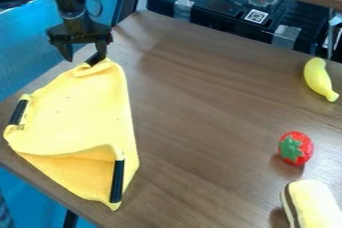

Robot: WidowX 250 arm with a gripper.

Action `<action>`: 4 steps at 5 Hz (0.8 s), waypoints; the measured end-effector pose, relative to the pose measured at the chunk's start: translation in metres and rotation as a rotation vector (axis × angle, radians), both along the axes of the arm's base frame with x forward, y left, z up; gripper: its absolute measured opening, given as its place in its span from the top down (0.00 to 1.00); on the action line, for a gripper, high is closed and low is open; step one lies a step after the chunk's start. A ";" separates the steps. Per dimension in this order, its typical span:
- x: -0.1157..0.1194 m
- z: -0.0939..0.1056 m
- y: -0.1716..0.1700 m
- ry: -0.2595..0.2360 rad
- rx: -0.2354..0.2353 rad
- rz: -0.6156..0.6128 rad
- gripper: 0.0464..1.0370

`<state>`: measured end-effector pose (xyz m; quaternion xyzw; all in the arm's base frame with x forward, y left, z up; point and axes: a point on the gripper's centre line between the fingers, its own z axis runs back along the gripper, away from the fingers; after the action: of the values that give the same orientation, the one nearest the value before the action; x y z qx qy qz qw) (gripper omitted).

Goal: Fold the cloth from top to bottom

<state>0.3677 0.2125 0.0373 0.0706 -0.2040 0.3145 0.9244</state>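
The gripper takes hold of the cloth by its top corner with the black strip next, to fold the yellow cloth (77, 114) from top to bottom.
The open gripper (84, 59) hangs at the upper left, its two fingers spread apart near the top corner of the cloth. Its right finger is close to a black strip (94, 59) on that corner; whether they touch I cannot tell. The yellow cloth (77, 114) lies on the left part of the table, narrow at the top and wider below. A raised, curved edge crosses its lower part, with another layer of cloth (73, 172) beneath. More black strips sit at its left corner (19, 112) and lower right (117, 181).
On the brown table (200, 122), a yellow banana (318, 78) lies at the right, a red strawberry (295, 148) stands below it, and a cream-and-brown block (312, 206) is at the lower right corner. Behind the table's far edge is a black stove-like unit (227, 19).
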 end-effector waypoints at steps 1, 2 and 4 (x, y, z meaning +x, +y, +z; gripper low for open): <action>0.002 -0.004 -0.001 0.006 0.015 -0.003 0.08; 0.003 -0.005 -0.002 -0.002 0.006 -0.002 0.39; 0.003 -0.004 -0.005 0.002 -0.011 -0.011 0.89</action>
<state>0.3708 0.2075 0.0330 0.0645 -0.2019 0.3106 0.9266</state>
